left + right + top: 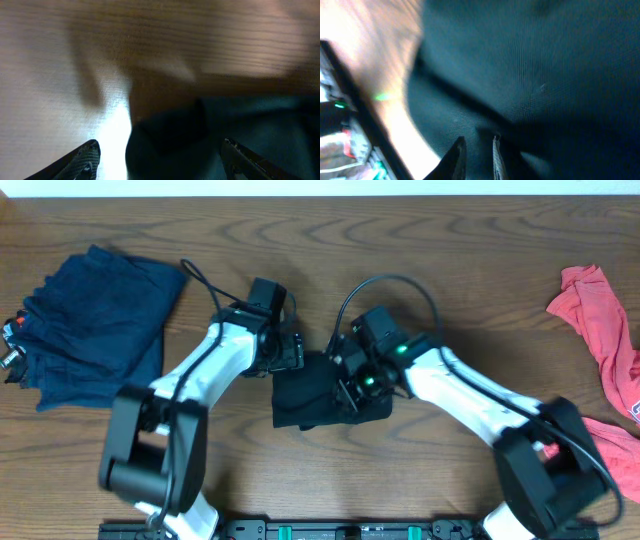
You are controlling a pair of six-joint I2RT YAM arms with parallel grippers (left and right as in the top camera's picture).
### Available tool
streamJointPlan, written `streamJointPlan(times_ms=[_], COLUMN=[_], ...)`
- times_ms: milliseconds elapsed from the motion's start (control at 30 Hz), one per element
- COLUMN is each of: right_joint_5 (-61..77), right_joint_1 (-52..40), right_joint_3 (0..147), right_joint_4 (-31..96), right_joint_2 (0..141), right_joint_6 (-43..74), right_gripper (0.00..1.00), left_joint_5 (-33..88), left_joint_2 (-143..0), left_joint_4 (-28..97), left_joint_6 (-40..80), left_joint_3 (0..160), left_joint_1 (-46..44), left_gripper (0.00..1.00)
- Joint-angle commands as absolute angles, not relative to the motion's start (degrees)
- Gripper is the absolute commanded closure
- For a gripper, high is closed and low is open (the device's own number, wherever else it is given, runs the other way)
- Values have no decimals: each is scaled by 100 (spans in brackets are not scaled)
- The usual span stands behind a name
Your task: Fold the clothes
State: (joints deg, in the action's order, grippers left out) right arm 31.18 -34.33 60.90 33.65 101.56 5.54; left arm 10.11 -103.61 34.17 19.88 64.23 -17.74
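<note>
My left gripper grabs the dark garment by its edge facing the navy stack [280, 378] [148, 152] next, to lay the garment onto that stack.
A small dark garment [310, 395] lies crumpled in the middle of the table. My left gripper [292, 352] is at its upper left edge. In the left wrist view its fingers [160, 152] are wide open, with the dark cloth [200, 145] low between them. My right gripper [355, 385] is down on the garment's right side. In the right wrist view its fingers [476, 150] are nearly together, pinching a fold of the dark garment [530, 75].
A stack of folded navy clothes [95, 325] sits at the far left. A red garment [610, 330] lies unfolded at the right edge. The arms' base rail [320, 530] runs along the front edge.
</note>
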Motion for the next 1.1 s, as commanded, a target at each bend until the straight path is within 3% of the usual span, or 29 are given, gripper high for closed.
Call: streamJointPlan(times_ms=[0, 133, 267, 367, 433, 700, 800, 933, 1000, 1067], right_joint_5=[2773, 2165, 797, -54, -331, -362, -360, -364, -362, -362], right_joint_1=[-3531, -3437, -3208, -2932, -2742, -2252, -2193, -2191, -2191, -2191], right_joint_3=[5964, 5957, 5975, 6082, 6211, 7297, 7502, 7500, 7500, 7500], right_joint_4=[3319, 3369, 3323, 3070, 2858, 3782, 4204, 4534, 4696, 4818], right_joint_2=[10575, 10910, 10927, 10925, 10919, 10455, 9972, 9419, 9227, 9100], right_joint_6=[685, 1070, 1415, 1402, 1031, 425, 467, 464, 467, 469], right_gripper=[85, 89, 86, 67, 60, 57, 57, 55, 55, 55], left_joint_5=[626, 338, 427, 821, 1013, 1118, 738, 788, 1140, 1804], left_joint_2=[-10763, -11045, -11080, -11080, -11074, -10457, -9939, -9303, -9120, -9080], left_joint_4=[3295, 3260, 3708, 4399, 4803, 5078, 4678, 3699, 3197, 2740], left_joint_6=[1721, 1839, 2340, 2790, 3107, 3389, 3380, 2943, 2504, 1962], left_joint_3=[6399, 6399, 6399, 6399, 6399, 6401, 6401, 6401, 6401, 6401], left_joint_1=[-1763, -1660, -1527, -1557, -1623, -1693, -1514, -1293, -1264, -1267], left_gripper=[21, 23, 33, 37, 37, 39, 34, 18, 11, 10])
